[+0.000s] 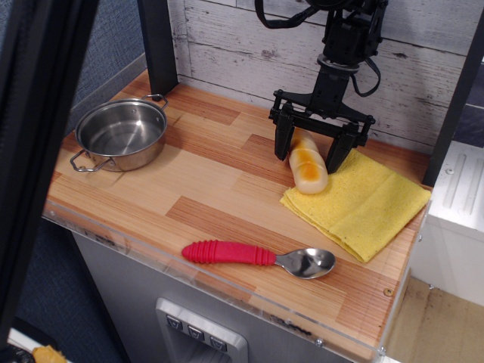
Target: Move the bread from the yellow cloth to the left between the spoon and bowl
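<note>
My gripper grabs the bread by its rounded body [306, 162] next, to move it between the spoon and bowl [121, 134].
The bread [308, 168], a pale roll with a glossy orange-yellow top, lies on the left corner of the yellow cloth [363, 203], its far end between my fingers. My black gripper [310, 153] is open and low over the bread's far end, one finger on each side. I cannot tell whether the fingers touch it. The spoon [257, 256] with its red ribbed handle lies near the front edge. The steel bowl [121, 134] with wire handles stands at the left.
A clear plastic lip [189, 261] runs along the table's front edge. A black post [160, 41] stands at the back left and a white plank wall [242, 38] is behind. A dark out-of-focus bar [41, 128] crosses the left foreground.
</note>
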You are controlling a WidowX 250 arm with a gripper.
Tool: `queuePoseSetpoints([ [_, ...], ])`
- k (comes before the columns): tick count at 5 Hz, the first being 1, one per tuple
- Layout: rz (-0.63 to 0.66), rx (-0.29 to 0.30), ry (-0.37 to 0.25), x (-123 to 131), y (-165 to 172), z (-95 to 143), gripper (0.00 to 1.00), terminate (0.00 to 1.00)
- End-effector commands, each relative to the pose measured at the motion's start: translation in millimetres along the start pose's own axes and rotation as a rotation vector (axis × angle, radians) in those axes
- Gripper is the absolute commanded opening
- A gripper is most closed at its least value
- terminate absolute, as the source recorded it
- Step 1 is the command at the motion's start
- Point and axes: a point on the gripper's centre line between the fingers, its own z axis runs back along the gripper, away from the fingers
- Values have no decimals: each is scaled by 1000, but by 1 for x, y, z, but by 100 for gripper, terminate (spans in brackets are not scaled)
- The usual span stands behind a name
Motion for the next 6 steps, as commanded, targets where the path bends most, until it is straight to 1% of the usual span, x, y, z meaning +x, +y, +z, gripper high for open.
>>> queuePoseSetpoints([
  [1, -20, 70, 21, 1, 1, -5, 0, 0],
  [2, -22, 85, 7, 2, -4, 1, 0, 0],
  [3, -29, 81, -21, 1, -6, 5, 0, 0],
  [4, -52, 40, -68, -1, -9, 15, 0, 0],
  [5, -63, -46, -170, -3, -8, 45, 0, 0],
  [6, -51, -122, -345, -9, -5, 97, 0, 0],
])
